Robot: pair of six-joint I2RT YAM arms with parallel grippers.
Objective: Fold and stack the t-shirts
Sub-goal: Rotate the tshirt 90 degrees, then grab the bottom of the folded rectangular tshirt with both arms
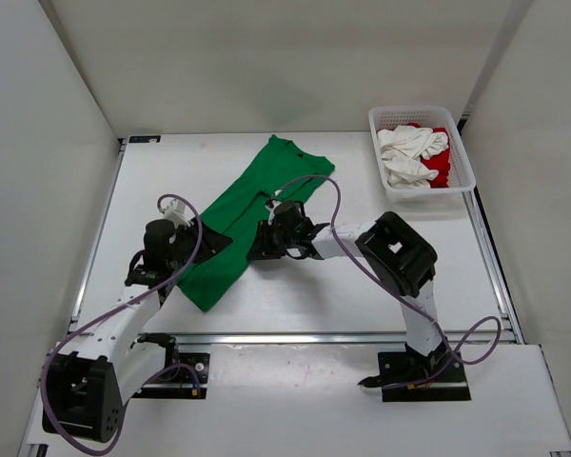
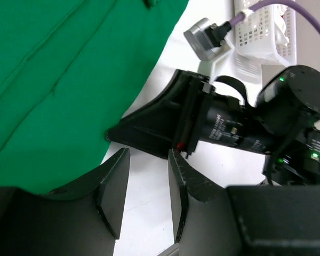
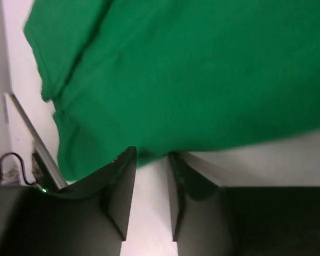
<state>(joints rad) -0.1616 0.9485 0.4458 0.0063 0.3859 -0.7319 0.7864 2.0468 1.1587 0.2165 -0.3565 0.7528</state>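
The green t-shirt should next be gripped by my left gripper at its hem corner opposite my right gripper, to fold the hem toward the collar.
A bright green t-shirt (image 1: pixel 252 200) lies stretched out diagonally across the middle of the table. My left gripper (image 1: pixel 219 243) sits over its lower part, open, with only bare table in view between its fingers (image 2: pixel 114 186). The t-shirt (image 2: pixel 58 80) shows to their left. My right gripper (image 1: pixel 255 246) faces it from the right, close by, nearly closed and closing. Its fingertips (image 3: pixel 127 160) reach the hem of the green t-shirt (image 3: pixel 202 69), and nothing is pinched. A white t-shirt (image 1: pixel 404 152) and a red t-shirt (image 1: pixel 440 167) lie crumpled in the basket.
The white mesh basket (image 1: pixel 430 190) stands at the table's back right corner and also shows in the left wrist view as a basket (image 2: pixel 261 32) beyond the right arm. Purple cables loop off both arms. White walls enclose the table on three sides.
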